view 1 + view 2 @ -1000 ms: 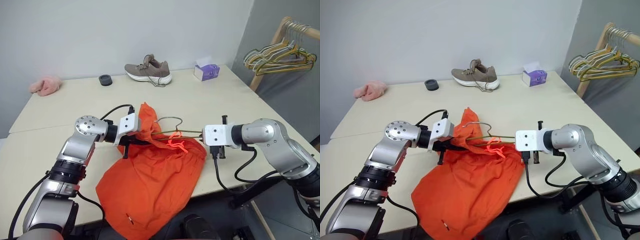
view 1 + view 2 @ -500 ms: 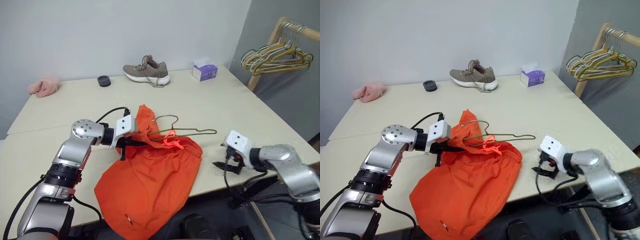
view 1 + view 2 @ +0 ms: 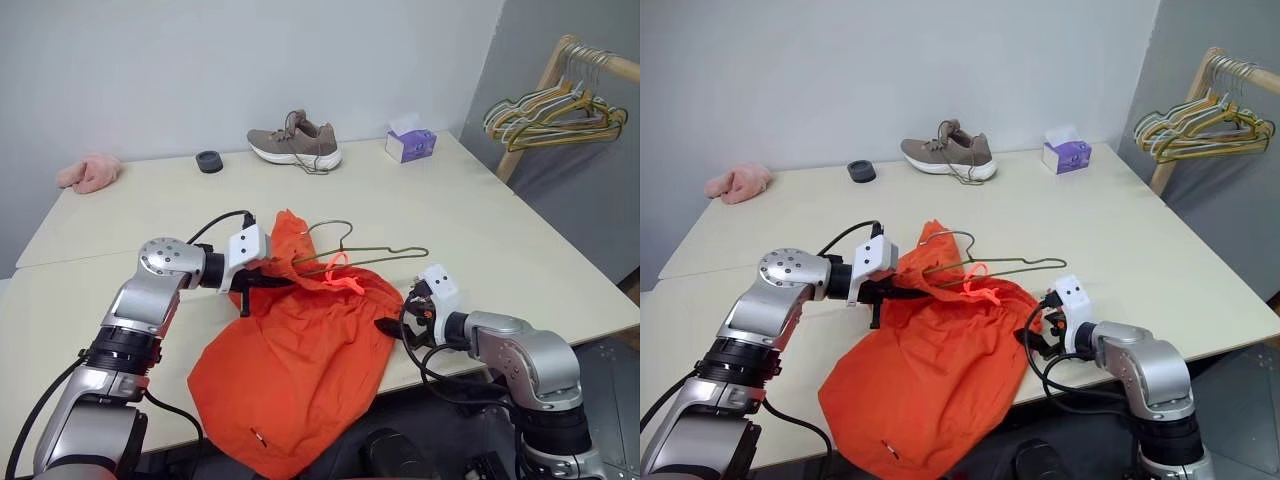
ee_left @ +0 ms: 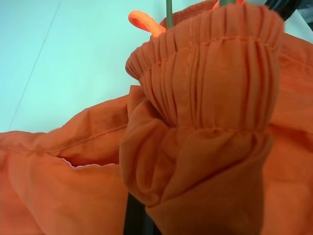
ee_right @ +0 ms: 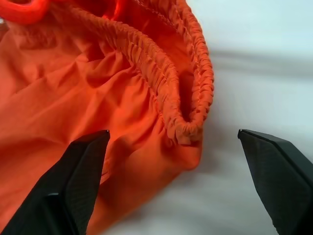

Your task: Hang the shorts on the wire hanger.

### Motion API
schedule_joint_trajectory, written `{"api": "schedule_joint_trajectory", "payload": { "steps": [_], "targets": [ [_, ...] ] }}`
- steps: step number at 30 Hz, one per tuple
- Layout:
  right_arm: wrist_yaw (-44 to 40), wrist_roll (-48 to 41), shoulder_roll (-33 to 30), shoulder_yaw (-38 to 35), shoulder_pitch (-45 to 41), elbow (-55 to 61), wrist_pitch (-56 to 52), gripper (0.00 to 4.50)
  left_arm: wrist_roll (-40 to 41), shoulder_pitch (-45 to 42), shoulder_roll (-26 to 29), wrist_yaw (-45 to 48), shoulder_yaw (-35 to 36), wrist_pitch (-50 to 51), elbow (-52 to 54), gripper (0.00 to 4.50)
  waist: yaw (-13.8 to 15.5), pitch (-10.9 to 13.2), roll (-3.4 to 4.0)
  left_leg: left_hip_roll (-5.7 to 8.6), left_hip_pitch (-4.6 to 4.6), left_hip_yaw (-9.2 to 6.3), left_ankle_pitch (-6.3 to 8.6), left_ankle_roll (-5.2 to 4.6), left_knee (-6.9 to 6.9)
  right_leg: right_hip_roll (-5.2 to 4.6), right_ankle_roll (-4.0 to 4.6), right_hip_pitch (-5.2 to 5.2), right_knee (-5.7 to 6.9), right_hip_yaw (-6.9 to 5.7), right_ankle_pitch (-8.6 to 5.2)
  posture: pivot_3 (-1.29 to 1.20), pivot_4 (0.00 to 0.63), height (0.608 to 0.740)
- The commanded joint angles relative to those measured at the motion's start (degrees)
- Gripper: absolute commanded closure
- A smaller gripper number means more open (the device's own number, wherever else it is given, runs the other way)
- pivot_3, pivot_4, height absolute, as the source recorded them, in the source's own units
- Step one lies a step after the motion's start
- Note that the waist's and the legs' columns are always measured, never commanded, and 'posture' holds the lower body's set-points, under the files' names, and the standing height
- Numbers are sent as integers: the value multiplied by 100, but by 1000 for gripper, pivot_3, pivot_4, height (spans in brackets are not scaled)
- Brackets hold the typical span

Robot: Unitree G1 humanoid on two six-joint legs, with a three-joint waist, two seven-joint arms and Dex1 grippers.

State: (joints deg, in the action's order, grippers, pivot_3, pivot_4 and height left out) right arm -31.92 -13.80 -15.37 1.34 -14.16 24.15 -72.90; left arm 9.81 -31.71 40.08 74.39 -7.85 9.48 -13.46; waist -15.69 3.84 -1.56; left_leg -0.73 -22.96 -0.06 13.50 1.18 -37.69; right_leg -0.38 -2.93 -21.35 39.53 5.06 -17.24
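Observation:
The shorts need to hang on the wire hanger (image 3: 365, 258), so my right gripper should grab the gathered waistband corner (image 3: 388, 310) next.
The orange shorts (image 3: 300, 350) lie bunched on the table, one leg hanging over the front edge. The thin wire hanger (image 3: 365, 258) passes into their waistband, its hook up and its right end sticking out free above the cloth. My left gripper (image 3: 248, 292) is shut on the gathered waistband (image 4: 205, 78) at the hanger's left end; its fingers are buried in fabric. My right gripper (image 5: 172, 133) sits low at the shorts' right side, open wide. The waistband's corner (image 5: 188, 128) lies between its fingers (image 5: 73, 181), untouched.
At the back of the table (image 3: 470, 230) are a brown shoe (image 3: 296, 140), a purple tissue box (image 3: 412, 145), a black ring (image 3: 209, 161) and a pink fuzzy cloth (image 3: 90, 172). A wooden rack with several hangers (image 3: 550, 105) stands off the far right.
My right gripper let go of the hanger's right end, opened, rolled over and dropped beside the waistband's right corner. The hanger stays up at the left gripper, which kept still.

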Motion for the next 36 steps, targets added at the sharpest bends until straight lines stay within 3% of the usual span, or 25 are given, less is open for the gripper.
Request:
{"api": "schedule_joint_trajectory", "payload": {
  "steps": [1,11,20,36],
  "targets": [
    [298,-22,72,85,-83,-12,245,938,208,-77,83,-54,255,93,199,4500,0,0,0,0,0,0,0,0,0,0,-2,0,0,0,-1,-241,24,740],
    [621,175,-367,211,13,-154,1272,4481,1169,275,510,277,659,1542,918,4500,1,1,0,1,-2,2,1,-1,0,0,-19,-1,-3,1,-11,-242,25,740],
    [571,-110,-892,-356,-272,-472,1470,4481,1363,439,1412,1084,527,1725,1077,4500,15,4,2,-1,0,4,2,-1,6,2,-17,-1,-7,1,-12,-231,26,740],
    [733,-288,-1050,-537,-348,-285,1485,4481,640,365,1587,1044,260,836,414,4500,89,4,2,-1,-1,10,2,-2,6,2,-17,-3,-10,7,-12,-235,21,740]
  ]
}}
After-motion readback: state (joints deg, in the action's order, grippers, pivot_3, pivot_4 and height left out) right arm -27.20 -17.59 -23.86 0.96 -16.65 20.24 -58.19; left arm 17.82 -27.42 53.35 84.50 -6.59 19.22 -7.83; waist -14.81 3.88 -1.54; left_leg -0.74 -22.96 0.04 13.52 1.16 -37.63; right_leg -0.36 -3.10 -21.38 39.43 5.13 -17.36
